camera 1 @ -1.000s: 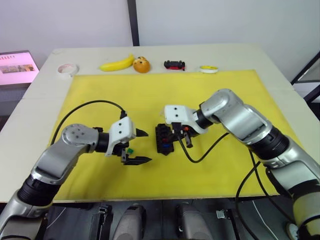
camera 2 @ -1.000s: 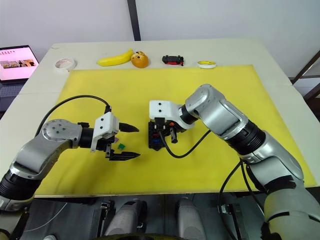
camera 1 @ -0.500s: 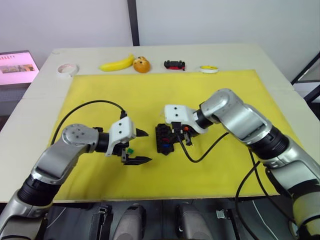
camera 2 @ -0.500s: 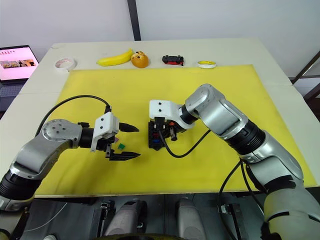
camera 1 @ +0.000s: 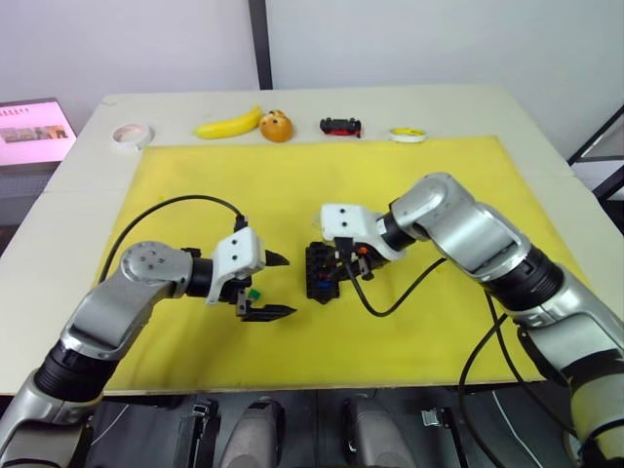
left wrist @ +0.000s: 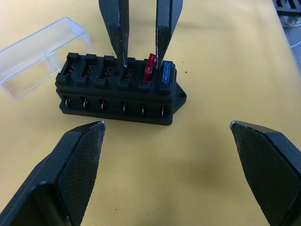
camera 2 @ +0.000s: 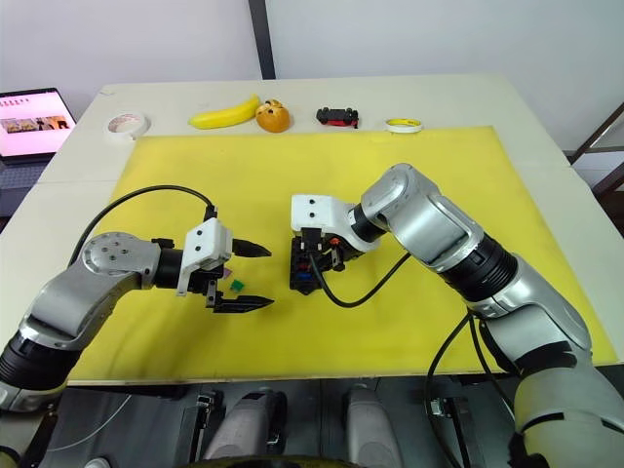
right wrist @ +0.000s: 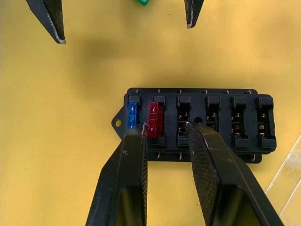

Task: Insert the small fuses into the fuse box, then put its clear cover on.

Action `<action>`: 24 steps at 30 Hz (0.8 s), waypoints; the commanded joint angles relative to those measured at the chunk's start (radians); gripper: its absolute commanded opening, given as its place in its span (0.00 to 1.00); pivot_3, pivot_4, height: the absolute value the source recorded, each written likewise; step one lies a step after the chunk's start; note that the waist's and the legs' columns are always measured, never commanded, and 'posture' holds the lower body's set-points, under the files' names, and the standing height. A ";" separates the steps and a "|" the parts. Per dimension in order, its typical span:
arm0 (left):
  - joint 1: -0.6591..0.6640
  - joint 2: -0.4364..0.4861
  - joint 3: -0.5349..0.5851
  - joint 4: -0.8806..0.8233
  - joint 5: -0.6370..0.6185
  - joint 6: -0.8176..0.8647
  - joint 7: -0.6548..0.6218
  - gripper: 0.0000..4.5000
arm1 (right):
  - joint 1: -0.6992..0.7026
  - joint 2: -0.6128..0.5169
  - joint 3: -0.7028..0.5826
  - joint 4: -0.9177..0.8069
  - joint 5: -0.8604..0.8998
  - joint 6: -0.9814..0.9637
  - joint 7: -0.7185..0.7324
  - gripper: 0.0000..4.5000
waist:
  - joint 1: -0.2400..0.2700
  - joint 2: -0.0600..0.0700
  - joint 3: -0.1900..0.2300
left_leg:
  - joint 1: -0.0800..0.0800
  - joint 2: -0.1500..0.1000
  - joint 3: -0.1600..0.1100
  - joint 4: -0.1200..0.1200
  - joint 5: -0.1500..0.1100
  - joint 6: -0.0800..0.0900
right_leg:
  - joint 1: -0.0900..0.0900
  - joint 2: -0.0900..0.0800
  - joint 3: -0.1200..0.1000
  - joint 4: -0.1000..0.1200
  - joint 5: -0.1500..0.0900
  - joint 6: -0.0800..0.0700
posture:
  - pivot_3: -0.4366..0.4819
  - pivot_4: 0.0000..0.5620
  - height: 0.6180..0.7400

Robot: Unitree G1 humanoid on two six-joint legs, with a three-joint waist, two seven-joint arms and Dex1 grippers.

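The robot's right gripper will next grab the red fuse by its plastic top (right wrist: 155,114). The red fuse needs to stand upright in its slot of the fuse box (right wrist: 223,123).
The black fuse box (camera 1: 320,271) sits mid-mat. A blue fuse (right wrist: 133,114) and a red fuse (right wrist: 154,118) stand in its end slots; the red one (left wrist: 150,67) leans tilted. My right gripper (right wrist: 165,126) is open just above the box, with the red fuse inside the gap against one finger (left wrist: 161,33). My left gripper (camera 1: 289,286) is wide open above the mat a short way left of the box, holding nothing. A loose green fuse (camera 1: 253,292) lies beside its wrist. The clear cover (left wrist: 42,52) lies on the mat right behind the box.
The yellow mat (camera 1: 195,185) covers the table's middle. Along the far edge are a tape roll (camera 1: 130,135), a banana (camera 1: 228,125), an orange (camera 1: 278,127), a toy car (camera 1: 340,126) and a yellow roll (camera 1: 407,135). A laptop (camera 1: 34,132) stands far left.
The right gripper's fingers have shifted slightly over the fuse box. The left arm has not moved.
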 commanded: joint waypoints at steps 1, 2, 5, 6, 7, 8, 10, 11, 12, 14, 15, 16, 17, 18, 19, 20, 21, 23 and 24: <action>-0.017 -0.004 -0.003 -0.026 0.002 -0.003 0.002 1.00 | -0.030 0.007 -0.033 -0.021 0.008 0.008 -0.002 0.31 | 0.000 0.000 0.000 | 0.000 0.000 0.000 0.000 0.000 0.000 | 0.000 0.000 0.000 0.000 0.000 0.000 | 0.48 0.27 1.00; -0.018 -0.004 -0.003 -0.026 0.003 -0.003 0.002 1.00 | -0.029 0.008 -0.033 -0.021 0.010 0.011 -0.002 0.31 | 0.000 0.000 0.000 | 0.000 0.000 0.000 0.000 0.000 0.000 | 0.000 0.000 0.000 0.000 0.000 0.000 | 0.48 0.27 1.00; -0.020 -0.004 -0.003 -0.022 0.003 -0.005 0.001 1.00 | -0.025 0.011 -0.032 -0.026 0.013 0.019 -0.003 0.31 | 0.000 0.000 0.000 | 0.000 0.000 0.000 0.000 0.000 0.000 | 0.000 0.000 0.000 0.000 0.000 0.000 | 0.48 0.27 1.00; -0.020 -0.004 -0.003 -0.021 0.004 -0.006 0.001 1.00 | -0.025 0.011 -0.031 -0.028 0.014 0.021 -0.003 0.31 | 0.000 0.000 0.000 | 0.000 0.000 0.000 0.000 0.000 0.000 | 0.000 0.000 0.000 0.000 0.000 0.000 | 0.48 0.27 1.00; -0.021 -0.004 -0.003 -0.021 0.004 -0.006 0.000 1.00 | -0.023 0.010 -0.031 -0.031 0.015 0.022 -0.002 0.31 | 0.000 0.000 0.000 | 0.000 0.000 0.000 0.000 0.000 0.000 | 0.000 0.000 0.000 0.000 0.000 0.000 | 0.48 0.27 1.00; -0.021 -0.004 -0.003 -0.020 0.004 -0.006 0.000 1.00 | -0.022 0.010 -0.030 -0.032 0.016 0.022 -0.002 0.31 | 0.000 0.000 0.000 | 0.000 0.000 0.000 0.000 0.000 0.000 | 0.000 0.000 0.000 0.000 0.000 0.000 | 0.48 0.27 1.00; -0.021 -0.004 -0.003 -0.019 0.004 -0.006 0.000 1.00 | -0.022 0.008 -0.028 -0.033 0.018 0.022 -0.002 0.31 | 0.000 0.000 0.000 | 0.000 0.000 0.000 0.000 0.000 0.000 | 0.000 0.000 0.000 0.000 0.000 0.000 | 0.48 0.27 1.00; -0.022 -0.004 -0.002 -0.020 0.004 -0.005 0.001 1.00 | -0.021 0.009 -0.027 -0.033 0.018 0.023 -0.002 0.31 | 0.000 0.000 0.000 | 0.000 0.000 0.000 0.000 0.000 0.000 | 0.000 0.000 0.000 0.000 0.000 0.000 | 0.48 0.27 1.00; -0.022 -0.003 -0.002 -0.020 0.004 -0.005 0.001 1.00 | -0.021 0.009 -0.026 -0.032 0.018 0.026 -0.003 0.19 | 0.000 0.000 0.000 | 0.000 0.000 0.000 0.000 0.000 0.000 | 0.000 0.000 0.000 0.000 0.000 0.000 | 0.48 0.27 1.00; -0.022 -0.003 -0.002 -0.021 0.004 -0.004 0.001 1.00 | -0.021 0.010 -0.027 -0.033 0.022 0.032 -0.002 0.02 | 0.000 0.000 0.000 | 0.000 0.000 0.000 0.000 0.000 0.000 | 0.000 0.000 0.000 0.000 0.000 0.000 | 0.48 0.27 1.00; -0.022 -0.002 -0.001 -0.021 0.004 -0.004 0.001 1.00 | -0.022 0.010 -0.027 -0.034 0.023 0.034 -0.001 0.01 | 0.000 0.000 0.000 | 0.000 0.000 0.000 0.000 0.000 0.000 | 0.000 0.000 0.000 0.000 0.000 0.000 | 0.48 0.27 1.00; -0.022 -0.002 -0.001 -0.021 0.004 -0.003 0.001 1.00 | -0.023 0.010 -0.028 -0.035 0.026 0.037 0.000 0.01 | 0.000 0.000 0.000 | 0.000 0.000 0.000 0.000 0.000 0.000 | 0.000 0.000 0.000 0.000 0.000 0.000 | 0.48 0.27 1.00; -0.021 -0.001 0.000 -0.022 0.003 -0.002 0.002 1.00 | -0.024 0.009 -0.028 -0.037 0.028 0.039 0.001 0.01 | 0.000 0.000 0.000 | 0.000 0.000 0.000 0.000 0.000 0.000 | 0.000 0.000 0.000 0.000 0.000 0.000 | 0.48 0.27 1.00; -0.022 -0.001 0.000 -0.023 0.003 -0.002 0.002 1.00 | -0.026 0.008 -0.028 -0.038 0.029 0.041 0.001 0.01 | 0.000 0.000 0.000 | 0.000 0.000 0.000 0.000 0.000 0.000 | 0.000 0.000 0.000 0.000 0.000 0.000 | 0.48 0.27 1.00; -0.022 -0.001 0.000 -0.023 0.003 -0.001 0.002 1.00 | -0.027 0.009 -0.028 -0.038 0.030 0.043 0.000 0.01 | 0.000 0.000 0.000 | 0.000 0.000 0.000 0.000 0.000 0.000 | 0.000 0.000 0.000 0.000 0.000 0.000 | 0.48 0.27 1.00; -0.022 -0.001 0.000 -0.024 0.002 -0.001 0.002 1.00 | -0.028 0.009 -0.028 -0.038 0.030 0.048 -0.002 0.01 | 0.000 0.000 0.000 | 0.000 0.000 0.000 0.000 0.000 0.000 | 0.000 0.000 0.000 0.000 0.000 0.000 | 0.48 0.27 1.00; -0.021 -0.001 0.000 -0.025 0.002 0.000 0.002 1.00 | -0.029 0.009 -0.028 -0.038 0.030 0.051 -0.003 0.01 | 0.000 0.000 0.000 | 0.000 0.000 0.000 0.000 0.000 0.000 | 0.000 0.000 0.000 0.000 0.000 0.000 | 0.48 0.27 1.00; -0.022 -0.001 0.000 -0.025 0.001 0.000 0.001 1.00 | -0.031 0.008 -0.028 -0.038 0.030 0.054 -0.003 0.01 | 0.000 0.000 0.000 | 0.000 0.000 0.000 0.000 0.000 0.000 | 0.000 0.000 0.000 0.000 0.000 0.000 | 0.48 0.27 1.00; -0.022 -0.001 0.000 -0.025 0.002 0.000 0.001 1.00 | -0.032 0.008 -0.028 -0.038 0.030 0.056 -0.003 0.01 | 0.000 0.000 0.000 | 0.000 0.000 0.000 0.000 0.000 0.000 | 0.000 0.000 0.000 0.000 0.000 0.000 | 0.48 0.27 1.00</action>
